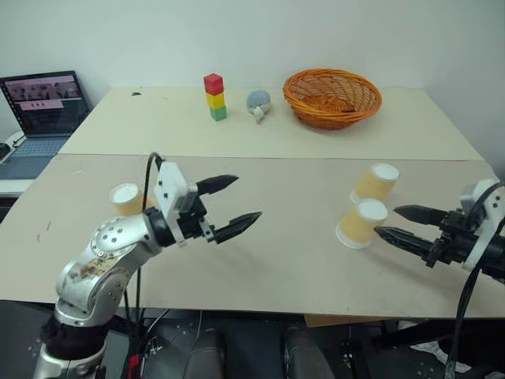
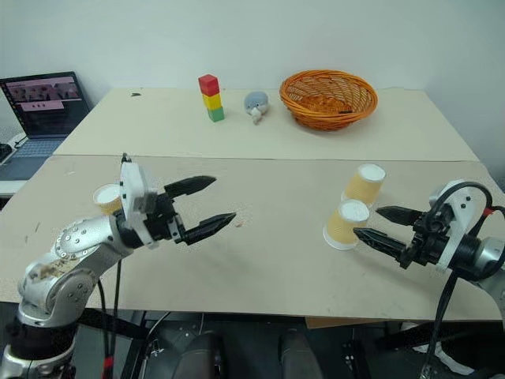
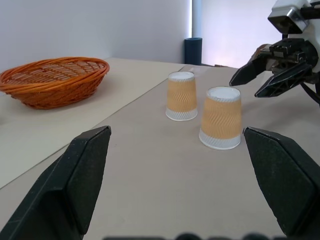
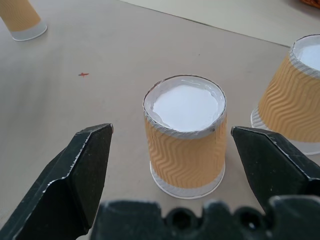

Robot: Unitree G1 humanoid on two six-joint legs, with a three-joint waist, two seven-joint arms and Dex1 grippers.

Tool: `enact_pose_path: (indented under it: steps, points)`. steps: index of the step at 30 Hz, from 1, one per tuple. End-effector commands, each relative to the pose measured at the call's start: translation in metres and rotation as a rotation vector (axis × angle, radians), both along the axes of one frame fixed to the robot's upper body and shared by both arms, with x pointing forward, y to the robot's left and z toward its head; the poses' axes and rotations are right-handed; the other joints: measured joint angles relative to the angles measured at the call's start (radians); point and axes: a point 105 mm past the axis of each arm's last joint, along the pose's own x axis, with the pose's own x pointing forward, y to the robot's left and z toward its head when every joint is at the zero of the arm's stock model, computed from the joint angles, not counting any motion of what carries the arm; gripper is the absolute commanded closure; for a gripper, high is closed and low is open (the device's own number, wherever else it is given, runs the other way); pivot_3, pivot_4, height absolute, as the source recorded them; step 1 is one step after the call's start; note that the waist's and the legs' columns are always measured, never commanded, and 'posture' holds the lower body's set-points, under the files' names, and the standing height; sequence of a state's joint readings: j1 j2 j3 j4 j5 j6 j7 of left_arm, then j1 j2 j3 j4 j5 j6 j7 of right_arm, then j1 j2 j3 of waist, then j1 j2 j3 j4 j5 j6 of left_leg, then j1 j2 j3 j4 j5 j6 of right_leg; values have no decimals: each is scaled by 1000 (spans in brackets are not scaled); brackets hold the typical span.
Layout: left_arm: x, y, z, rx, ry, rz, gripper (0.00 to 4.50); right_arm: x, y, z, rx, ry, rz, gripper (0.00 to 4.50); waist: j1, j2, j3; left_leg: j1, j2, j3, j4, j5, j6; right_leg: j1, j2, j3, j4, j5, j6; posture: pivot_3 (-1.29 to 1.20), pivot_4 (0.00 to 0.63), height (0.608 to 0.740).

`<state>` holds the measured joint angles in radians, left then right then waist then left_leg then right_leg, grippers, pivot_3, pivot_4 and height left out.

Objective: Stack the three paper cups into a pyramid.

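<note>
My right gripper moves toward the cup next, before it closes on the cup, since my fingers stop short of the cup's ribbed side (image 1: 359,225) (image 4: 187,155).
Three paper cups stand upside down on the tan table (image 1: 284,253), with tan-orange ribbed sides and white bases up. The nearer right-hand cup (image 1: 363,223) sits just ahead of my right gripper (image 1: 385,220), which is open, and in the right wrist view this cup (image 4: 185,145) stands between the spread fingers, untouched. The second cup (image 1: 375,183) stands just behind it. The third cup (image 1: 126,197) is at the left, behind my left arm. My left gripper (image 1: 248,197) hangs open and empty above the table's middle left, pointing towards the two right cups (image 3: 220,117).
An orange wicker basket (image 1: 332,96) sits at the back right. A red-yellow-green block tower (image 1: 215,96) and a small grey soft toy (image 1: 258,103) stand at the back middle. An open laptop (image 1: 39,110) is on a side table at far left.
</note>
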<state>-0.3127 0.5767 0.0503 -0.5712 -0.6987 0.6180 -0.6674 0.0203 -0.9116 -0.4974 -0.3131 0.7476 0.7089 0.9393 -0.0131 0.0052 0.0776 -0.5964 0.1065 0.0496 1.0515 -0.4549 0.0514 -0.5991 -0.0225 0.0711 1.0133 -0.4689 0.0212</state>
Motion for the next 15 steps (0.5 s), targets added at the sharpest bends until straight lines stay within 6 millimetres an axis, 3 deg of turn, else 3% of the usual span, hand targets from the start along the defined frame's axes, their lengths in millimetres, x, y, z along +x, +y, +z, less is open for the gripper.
enact_pose_path:
  steps: [1,11,15]
  points:
    - [-3,-4,5,-11,-10,-18,0,8,-1,2,-3,-42,-4,27,-2,-1,0,0,0,0,0,0,-1,0,0,0,0,0,0,0,150,638]
    - [-14,-4,0,1,23,-45,0,18,1,-3,4,-46,12,27,0,1,2,0,-1,-2,0,1,-2,1,-1,0,0,0,0,0,150,638]
    - [-25,2,-9,26,73,-63,0,30,9,0,15,-60,49,27,-4,1,2,0,-2,-4,0,1,-2,1,-1,-1,0,0,0,0,150,638]
